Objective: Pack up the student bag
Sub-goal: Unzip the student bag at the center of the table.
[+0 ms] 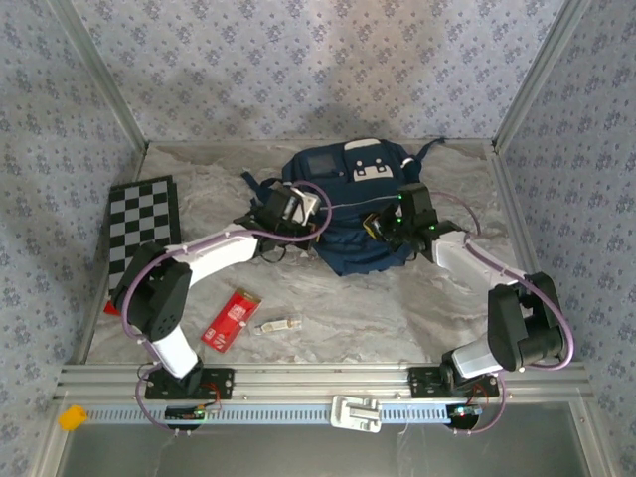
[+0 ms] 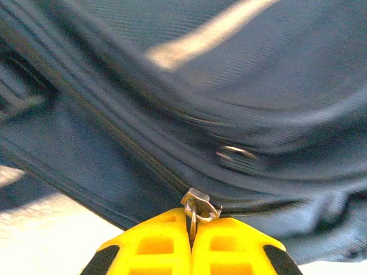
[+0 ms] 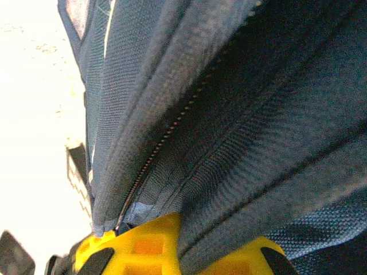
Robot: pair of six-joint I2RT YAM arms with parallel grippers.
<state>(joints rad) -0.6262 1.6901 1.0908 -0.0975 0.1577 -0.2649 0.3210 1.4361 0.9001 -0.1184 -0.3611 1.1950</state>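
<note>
The zipper line [image 3: 166, 134] is closed past the pull, and the pull would fall short if my left gripper opened now. The pull should stay held in my left gripper and be drawn about 7 cm outward first, and only then be let go.
The student bag [image 1: 348, 243], a navy backpack with a white patch, lies at the back middle of the table. My left gripper [image 1: 301, 211] is at its left side. In the left wrist view that gripper [image 2: 191, 223] is shut on the metal zipper pull [image 2: 201, 205] of the bag [image 2: 241, 86]. My right gripper [image 1: 386, 227] is at the bag's right front. Seen from the right wrist, this gripper [image 3: 189, 232] is shut on a fold of the bag's fabric [image 3: 246, 143] beside an open zipper line [image 3: 166, 134].
A black-and-white checkered board [image 1: 144, 224] lies at the left. A red flat packet [image 1: 231, 320] and a small white object [image 1: 278, 325] lie on the marble top near the front. Patterned walls close in the sides and the back.
</note>
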